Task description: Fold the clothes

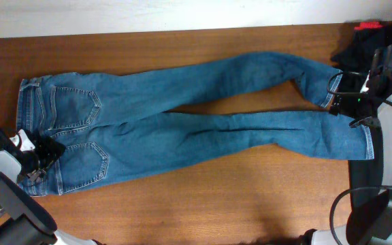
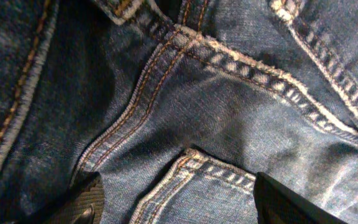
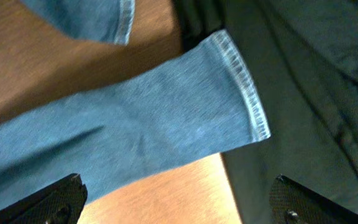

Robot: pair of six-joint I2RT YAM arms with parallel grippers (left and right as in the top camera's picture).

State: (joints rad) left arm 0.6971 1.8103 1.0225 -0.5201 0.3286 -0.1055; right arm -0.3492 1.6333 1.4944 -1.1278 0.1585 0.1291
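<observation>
My right gripper is to grip the jeans' far leg near its hem (image 1: pixel 322 88) (image 3: pixel 109 18) next, so it can straighten that leg and bring it in against the other leg.
The clothes are blue denim jeans (image 1: pixel 182 129) lying flat on the wooden table, back pockets up, waist at the left and both legs running right. My left gripper (image 1: pixel 46 153) is at the waistband's middle. In the left wrist view its fingers (image 2: pixel 176 205) are open and close over the denim (image 2: pixel 229 118), with a pocket corner and tan stitching between them. My right gripper (image 1: pixel 342 102) hovers at the near leg's hem. In the right wrist view it (image 3: pixel 179 202) is open and empty above the leg end (image 3: pixel 166 124) and bare wood.
A pile of dark clothing (image 1: pixel 366 44) with a red item (image 1: pixel 368 25) lies at the table's back right corner, touching the near leg's hem; it also shows in the right wrist view (image 3: pixel 303 93). Bare wood (image 1: pixel 216 197) lies in front of the jeans.
</observation>
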